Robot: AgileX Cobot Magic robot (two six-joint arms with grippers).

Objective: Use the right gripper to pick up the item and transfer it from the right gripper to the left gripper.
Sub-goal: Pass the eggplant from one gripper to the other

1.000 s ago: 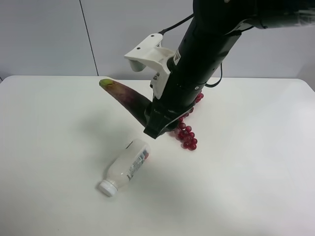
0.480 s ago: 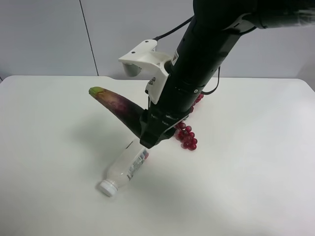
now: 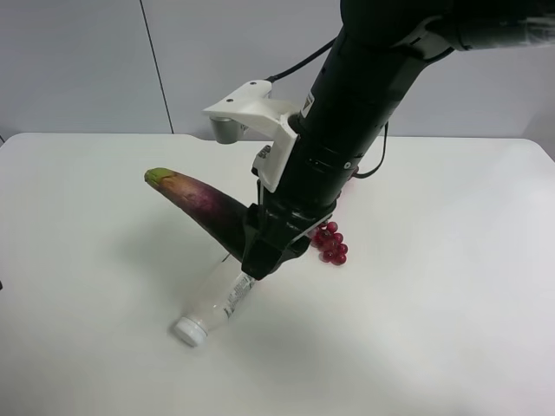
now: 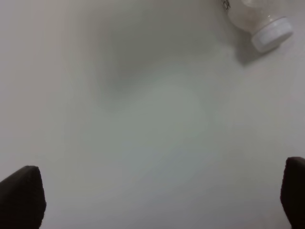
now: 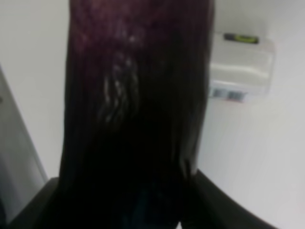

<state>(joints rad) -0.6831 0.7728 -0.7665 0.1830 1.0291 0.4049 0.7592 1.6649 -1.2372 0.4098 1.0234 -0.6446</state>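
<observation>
My left gripper grabs the toy eggplant by its narrow stem end (image 3: 170, 185) next, to take it over from my right gripper.
My right gripper (image 3: 264, 251), a black claw on a thick black arm with a white wrist bracket, is shut on the fat end of the toy eggplant (image 3: 195, 201). It holds the eggplant above the table, stem tip pointing up and to the exterior high view's left. The eggplant fills the right wrist view (image 5: 136, 114), dark purple between the black fingers (image 5: 214, 200). My left gripper (image 4: 157, 200) is open and empty over bare white table; only its two black fingertips (image 4: 21, 195) show. The left arm barely shows in the exterior high view, at the left edge.
A white bottle (image 3: 212, 303) lies on its side just below the held eggplant; its cap also shows in the left wrist view (image 4: 271, 33). A bunch of red grapes (image 3: 329, 243) lies behind the right arm. The white table (image 3: 434, 329) meets a grey wall at the back.
My right gripper has moved toward the exterior high view's left and a little lower with the eggplant. It now covers part of the bottle and more of the grapes.
</observation>
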